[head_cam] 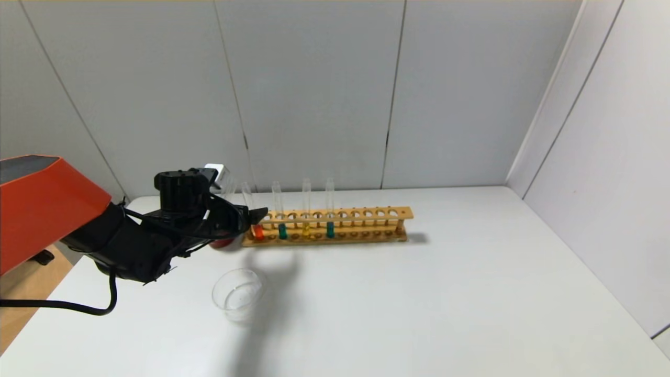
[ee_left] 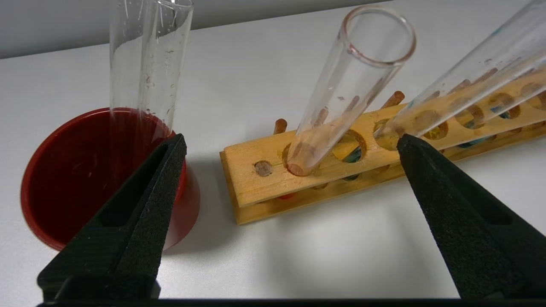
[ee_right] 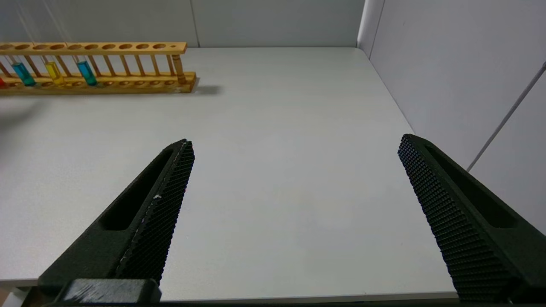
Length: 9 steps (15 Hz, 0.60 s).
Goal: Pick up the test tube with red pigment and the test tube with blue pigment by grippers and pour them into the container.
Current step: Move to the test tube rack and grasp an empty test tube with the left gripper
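Note:
It isn't time to close on the red tube (ee_left: 341, 94) yet: its lower glass side (ee_left: 313, 144) is just beyond my left gripper's fingers, so my left gripper should first move forward.
The test tube with red pigment (head_cam: 258, 231) stands in the first hole at the left end of a wooden rack (head_cam: 366, 226). The test tube with blue pigment (head_cam: 330, 229) stands fourth from that end; it also shows in the right wrist view (ee_right: 87, 72). My left gripper (head_cam: 252, 217) is open at the rack's left end. In the left wrist view the left gripper (ee_left: 292, 143) has the red tube (ee_left: 341, 94) between its spread fingers, untouched. The container (head_cam: 238, 293), a clear glass dish, sits on the table in front of the rack. My right gripper (ee_right: 294, 143) is open and empty over bare table.
A dark red cup (ee_left: 85, 179) holding an empty glass tube (ee_left: 145, 64) stands just left of the rack (ee_left: 256, 187). A teal-green tube (head_cam: 282, 230) and a yellow tube (head_cam: 306, 229) stand between the red and blue ones. Grey walls close the back and right.

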Tool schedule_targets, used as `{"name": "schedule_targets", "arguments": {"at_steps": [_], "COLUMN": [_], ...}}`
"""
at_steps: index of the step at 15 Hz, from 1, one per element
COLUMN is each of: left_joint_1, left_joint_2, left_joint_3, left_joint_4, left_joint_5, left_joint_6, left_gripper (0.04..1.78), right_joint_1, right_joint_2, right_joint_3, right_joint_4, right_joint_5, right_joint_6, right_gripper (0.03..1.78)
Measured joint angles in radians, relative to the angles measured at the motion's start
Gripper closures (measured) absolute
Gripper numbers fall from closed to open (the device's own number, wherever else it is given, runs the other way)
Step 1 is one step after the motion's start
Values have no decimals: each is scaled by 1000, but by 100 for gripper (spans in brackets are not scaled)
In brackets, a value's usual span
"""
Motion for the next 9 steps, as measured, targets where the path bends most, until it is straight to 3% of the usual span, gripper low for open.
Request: {"name": "schedule_targets", "arguments": {"at_steps": [9], "left_joint_1": [-6], "left_joint_2": [44], "left_joint_3": [-70], "left_joint_4": [5], "left_joint_5": [0], "left_joint_6": [-37], "left_gripper": [8], "right_joint_1": [0], "right_joint_2": [0], "right_joint_3": [0], "right_joint_4": [0], "right_joint_5": [0], "right_joint_6": [0], "right_gripper": [6]}}
